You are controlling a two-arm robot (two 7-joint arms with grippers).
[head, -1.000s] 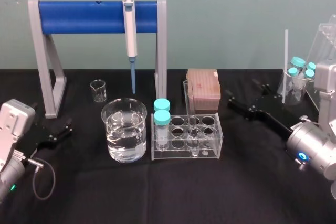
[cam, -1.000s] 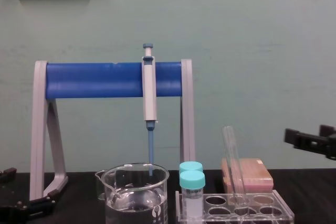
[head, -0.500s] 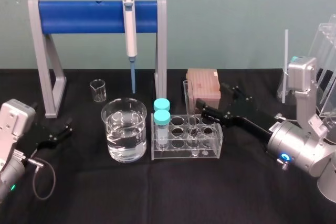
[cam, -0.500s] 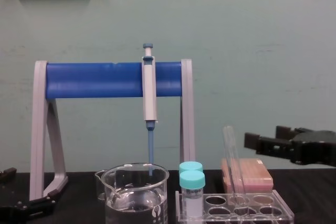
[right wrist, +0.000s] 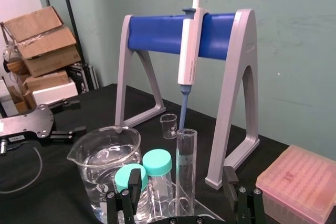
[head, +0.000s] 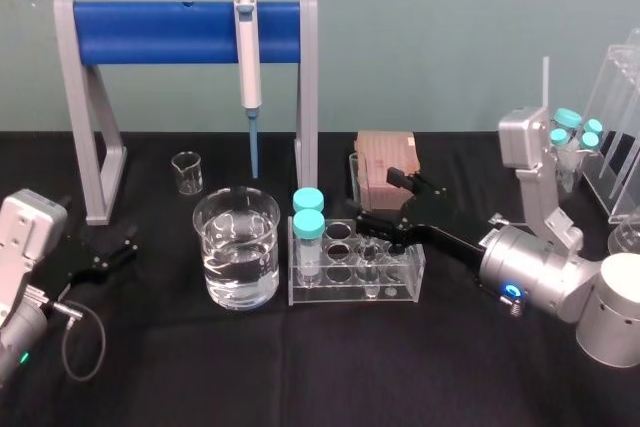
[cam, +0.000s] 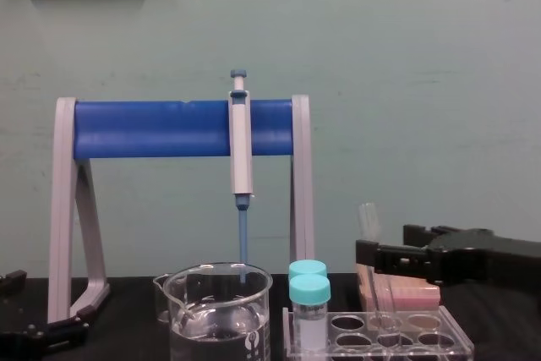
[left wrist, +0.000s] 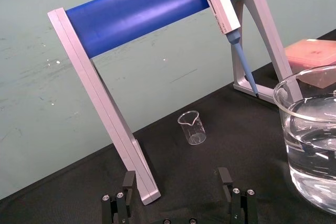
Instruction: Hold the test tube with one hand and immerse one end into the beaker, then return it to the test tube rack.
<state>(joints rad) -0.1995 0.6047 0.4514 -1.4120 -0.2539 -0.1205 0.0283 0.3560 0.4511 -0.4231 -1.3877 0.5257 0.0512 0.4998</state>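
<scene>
My right gripper needs to grab the test tube by its upper part [cam: 369, 224] next, so its lower end stays free to dip into the beaker [cam: 220, 314].
The test tube [head: 357, 197] stands upright in the clear test tube rack [head: 402, 289] at mid-table, taller than the capped tubes beside it. My right gripper [head: 384, 203] reaches in from the right, open, one finger on each side of the tube's upper part. In the right wrist view the test tube [right wrist: 185, 166] rises between the spread fingers of the right gripper [right wrist: 181, 182] without touching either. The beaker [head: 238, 247], about half full of clear liquid, sits just left of the rack. My left gripper [head: 108, 249] rests open near the table's left edge.
Two teal-capped tubes [head: 308, 219] stand at the rack's left end. Behind are a blue-barred grey stand [head: 185, 32] with a hanging pipette [head: 246, 37], a small beaker [head: 186, 172] and a pink box [head: 388, 167]. More capped tubes [head: 570, 132] stand far right.
My right gripper has swung in from the far right toward the rack and lowered, still open, until its fingers bracket the test tube. The left arm has not moved.
</scene>
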